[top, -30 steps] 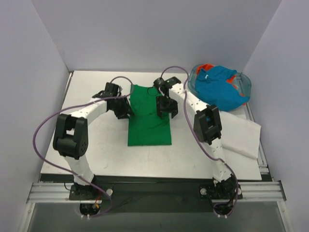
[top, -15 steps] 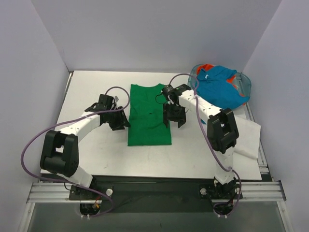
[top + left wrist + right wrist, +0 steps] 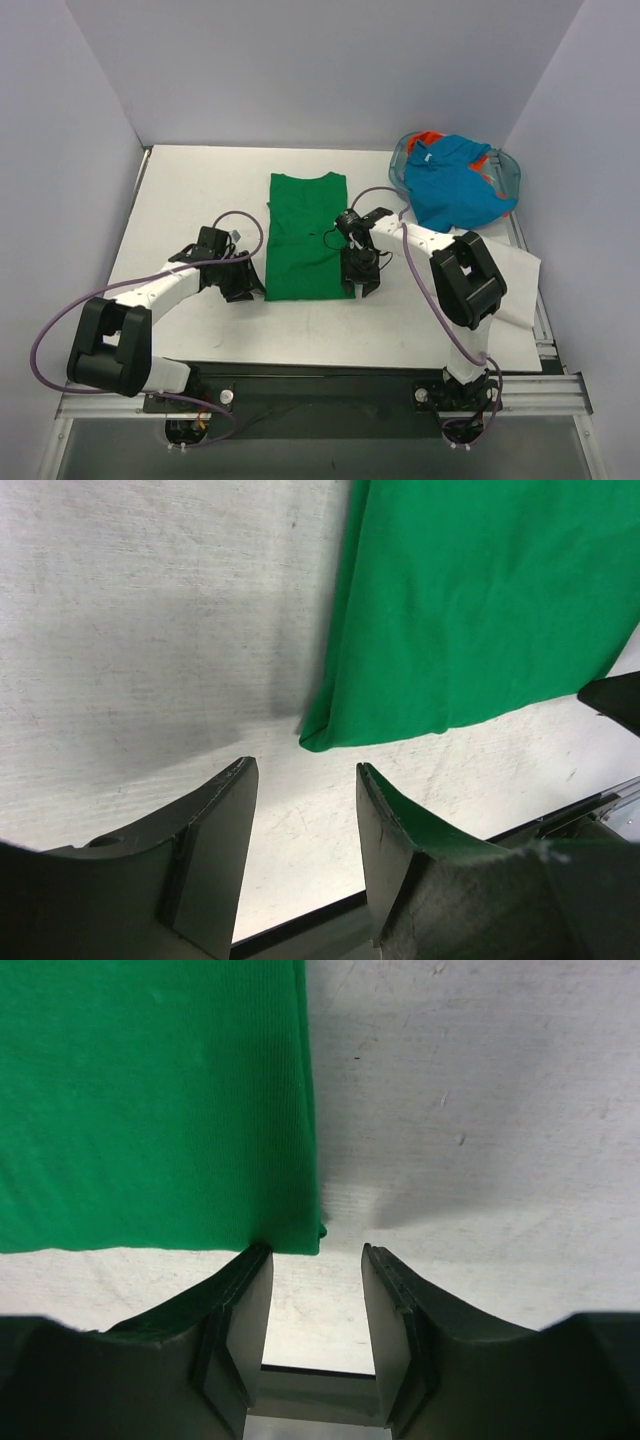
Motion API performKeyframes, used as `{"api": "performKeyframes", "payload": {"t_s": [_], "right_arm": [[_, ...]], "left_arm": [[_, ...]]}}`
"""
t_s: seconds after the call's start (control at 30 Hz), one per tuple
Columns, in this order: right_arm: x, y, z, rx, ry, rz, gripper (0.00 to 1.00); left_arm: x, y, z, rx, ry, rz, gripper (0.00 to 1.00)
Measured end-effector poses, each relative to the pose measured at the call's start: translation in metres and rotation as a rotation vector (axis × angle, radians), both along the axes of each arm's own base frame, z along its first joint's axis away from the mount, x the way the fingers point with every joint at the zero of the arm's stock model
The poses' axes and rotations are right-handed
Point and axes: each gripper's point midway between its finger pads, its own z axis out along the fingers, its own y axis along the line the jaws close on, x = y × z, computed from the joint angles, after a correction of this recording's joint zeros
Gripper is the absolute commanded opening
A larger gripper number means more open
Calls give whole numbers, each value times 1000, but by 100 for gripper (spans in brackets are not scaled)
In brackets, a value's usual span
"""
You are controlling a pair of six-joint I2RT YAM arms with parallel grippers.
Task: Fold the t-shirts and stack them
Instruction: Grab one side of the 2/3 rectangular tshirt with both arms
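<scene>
Next, my left gripper grabs the bright green t-shirt by its near corner opposite my right gripper's, to fold the hem end over evenly.
The bright green t-shirt lies flat as a long folded strip in the middle of the table. My left gripper is open just off its near left corner, with nothing between the fingers. My right gripper is open at the near right corner, its left finger touching the hem. The turquoise blue t-shirt with a white neck label lies crumpled in a clear bin at the back right. A bit of the orange-red t-shirt shows under it.
A white sheet lies on the table's right side. Grey walls close the left, back and right. The table's front edge is close below both grippers.
Both grippers have moved from the shirt's upper sides down along its edges toward me, to its near corners. The shirt lies the same.
</scene>
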Motion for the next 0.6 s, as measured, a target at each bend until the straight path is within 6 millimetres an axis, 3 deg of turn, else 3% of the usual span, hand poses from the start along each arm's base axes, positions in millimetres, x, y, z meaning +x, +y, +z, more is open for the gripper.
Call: {"api": "performKeyframes", "payload": {"t_s": [0.3, 0.43, 0.6], "right_arm": [[-2, 1, -11, 10, -6, -5, 30], [0, 4, -14, 20, -14, -1, 15], [0, 6, -14, 26, -14, 1, 6]], "left_arm": [[-2, 0, 2, -14, -17, 10, 55], [-5, 0, 0, -11, -8, 10, 60], [-6, -1, -1, -10, -7, 5, 60]]}}
